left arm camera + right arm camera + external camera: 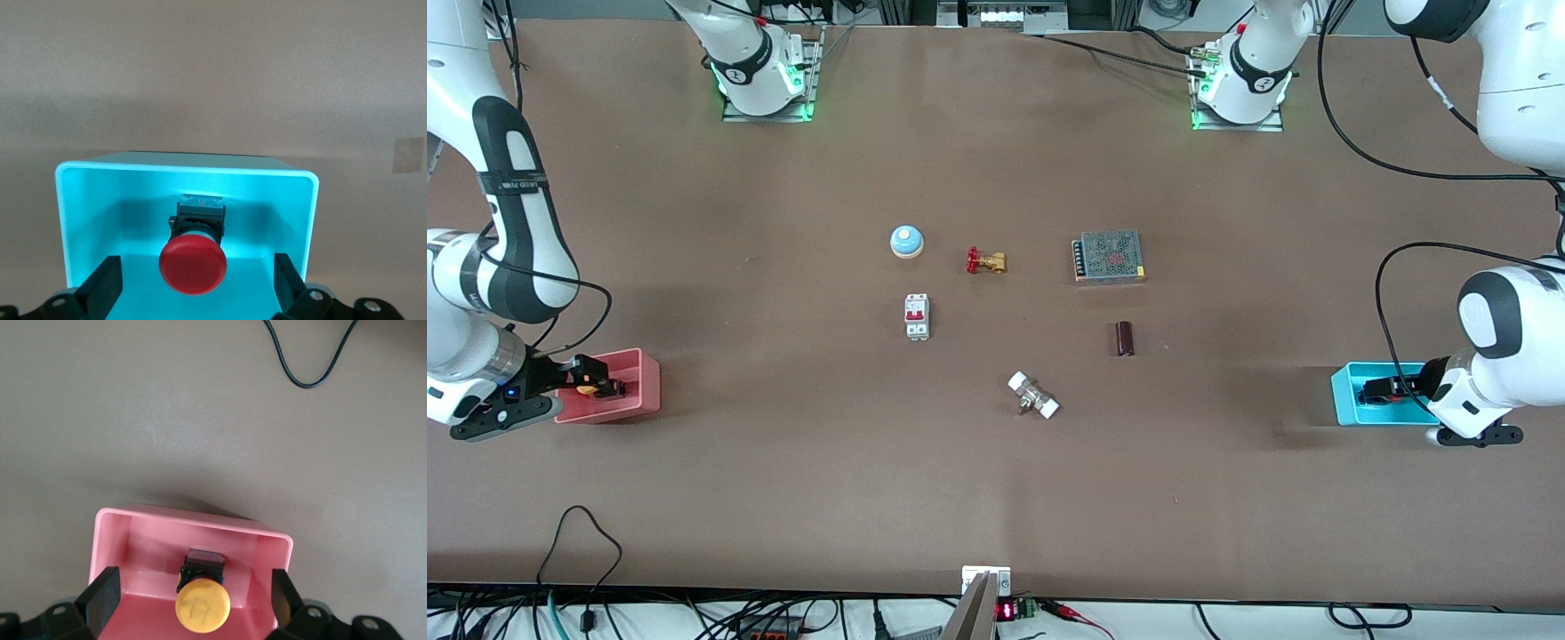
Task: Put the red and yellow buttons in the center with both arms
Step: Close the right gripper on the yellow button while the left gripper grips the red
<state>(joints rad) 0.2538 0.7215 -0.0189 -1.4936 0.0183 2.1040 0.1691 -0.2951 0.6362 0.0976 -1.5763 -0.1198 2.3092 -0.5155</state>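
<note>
I will next use my left gripper to grab the red button [193, 261] by its black body behind the red cap [199, 219]. The button should go in the center.
The red button [193, 261] lies in a cyan bin [183, 175] at the left arm's end of the table. My left gripper [195, 279] is open over that bin [1352, 404], with one finger on each side of the red cap and not touching it. The yellow button [202, 605] lies in a pink bin [193, 520] at the right arm's end. My right gripper [193, 593] is open over that bin [636, 396], its fingers [103, 590] on either side of the yellow cap and apart from it. The brown center [1014, 329] of the table lies between the two bins.
Around the center lie a blue dome [906, 241], a red-handled brass valve [986, 261], a metal mesh box [1109, 257], a white circuit breaker [917, 316], a dark cylinder [1125, 339] and a white-ended fitting [1033, 396]. A black cable [310, 367] lies on the table near the pink bin.
</note>
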